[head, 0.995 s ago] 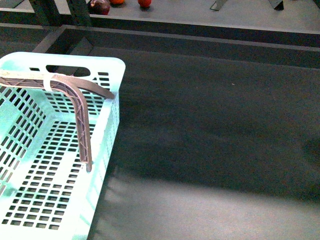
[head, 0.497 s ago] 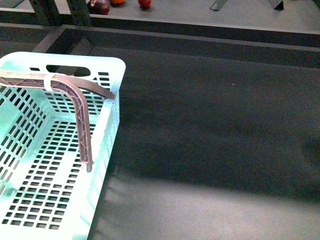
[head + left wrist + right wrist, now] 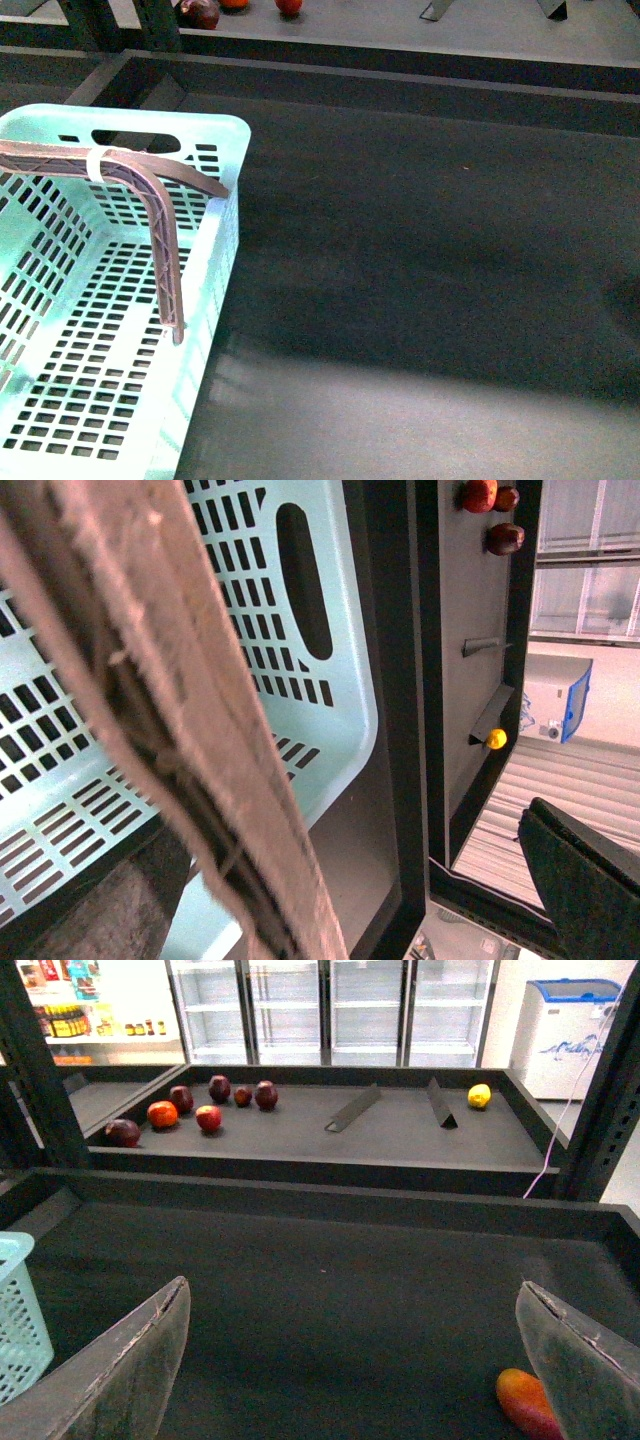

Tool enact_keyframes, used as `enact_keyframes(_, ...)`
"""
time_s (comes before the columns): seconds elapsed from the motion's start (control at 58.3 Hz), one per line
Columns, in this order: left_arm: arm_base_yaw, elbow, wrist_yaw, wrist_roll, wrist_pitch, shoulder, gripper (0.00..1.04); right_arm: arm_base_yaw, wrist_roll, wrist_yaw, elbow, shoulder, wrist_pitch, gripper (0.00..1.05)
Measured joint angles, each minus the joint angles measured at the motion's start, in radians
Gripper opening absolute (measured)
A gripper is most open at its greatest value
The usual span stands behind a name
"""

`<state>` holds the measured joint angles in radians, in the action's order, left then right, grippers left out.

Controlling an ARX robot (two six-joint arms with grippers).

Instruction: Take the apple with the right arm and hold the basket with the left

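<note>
I need to hold the basket [image 3: 60, 330] steady, so I should next grab it with my left gripper by its brownish ribbed handle [image 3: 160, 230].
The pale mint-green basket [image 3: 60, 330] stands at the near left of the dark table, and its brownish ribbed handle [image 3: 160, 230] is swung up. In the left wrist view the handle [image 3: 150, 710] runs close across the frame above the basket wall [image 3: 330, 680]. My left gripper [image 3: 350, 900] is open, with the handle between its fingers, and I cannot tell if they touch it. The apple [image 3: 162, 1113], orange-red, lies on the table by my right gripper's finger. The shelf shows at the top edge of the front view [image 3: 233, 3]. My right gripper [image 3: 355, 1370] is open and empty, low over the table.
The elongated orange-red apple [image 3: 525, 1400] lies on the table by my right gripper's finger, partly hidden. The shelf [image 3: 400, 1135] holds several dark red fruits [image 3: 265, 1094], a small red one [image 3: 208, 1118], a yellow lemon [image 3: 480, 1095] and two slanted dividers [image 3: 352, 1108]. A raised ledge [image 3: 400, 75] separates table and shelf.
The left end of the basket handle has gone from pale to shaded and dipped slightly. A faint shadow at the table's right edge is still there. The basket has not moved.
</note>
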<state>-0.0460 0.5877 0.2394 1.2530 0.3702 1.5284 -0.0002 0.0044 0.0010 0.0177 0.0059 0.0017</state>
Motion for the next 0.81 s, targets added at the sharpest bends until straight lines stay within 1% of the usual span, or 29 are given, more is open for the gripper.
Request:
enact_keyframes(0.086, -0.010, 0.034, -0.004, -0.006, 0.000, 0.042, 0.97, 0.000, 0.000, 0.000, 0.000, 0.000, 0.000, 0.96)
enact_keyframes(0.12, -0.013, 0.044, -0.004, -0.007, 0.000, 0.055, 0.93, 0.000, 0.000, 0.000, 0.000, 0.000, 0.000, 0.96)
enact_keyframes(0.223, -0.017, 0.068, -0.004, -0.008, -0.004, 0.088, 0.73, 0.000, 0.000, 0.000, 0.000, 0.000, 0.000, 0.96)
enact_keyframes(0.24, -0.017, 0.070, -0.004, -0.008, -0.004, 0.091, 0.71, 0.000, 0.000, 0.000, 0.000, 0.000, 0.000, 0.96)
enact_keyframes(0.377, -0.017, 0.084, -0.004, -0.008, -0.018, 0.131, 0.46, 0.000, 0.000, 0.000, 0.000, 0.000, 0.000, 0.96)
enact_keyframes(0.514, -0.014, 0.090, -0.011, -0.027, -0.026, 0.146, 0.25, 0.000, 0.000, 0.000, 0.000, 0.000, 0.000, 0.96)
enact_keyframes(0.549, -0.009, 0.090, -0.012, -0.023, -0.030, 0.146, 0.18, 0.000, 0.000, 0.000, 0.000, 0.000, 0.000, 0.96)
enact_keyframes(0.6, -0.003, 0.091, -0.011, 0.015, -0.034, 0.142, 0.11, 0.000, 0.000, 0.000, 0.000, 0.000, 0.000, 0.96)
enact_keyframes(0.652, 0.008, 0.092, -0.009, 0.031, -0.045, 0.132, 0.07, 0.000, 0.000, 0.000, 0.000, 0.000, 0.000, 0.96)
enact_keyframes(0.806, 0.070, 0.098, -0.026, 0.003, -0.084, 0.089, 0.07, 0.000, 0.000, 0.000, 0.000, 0.000, 0.000, 0.96)
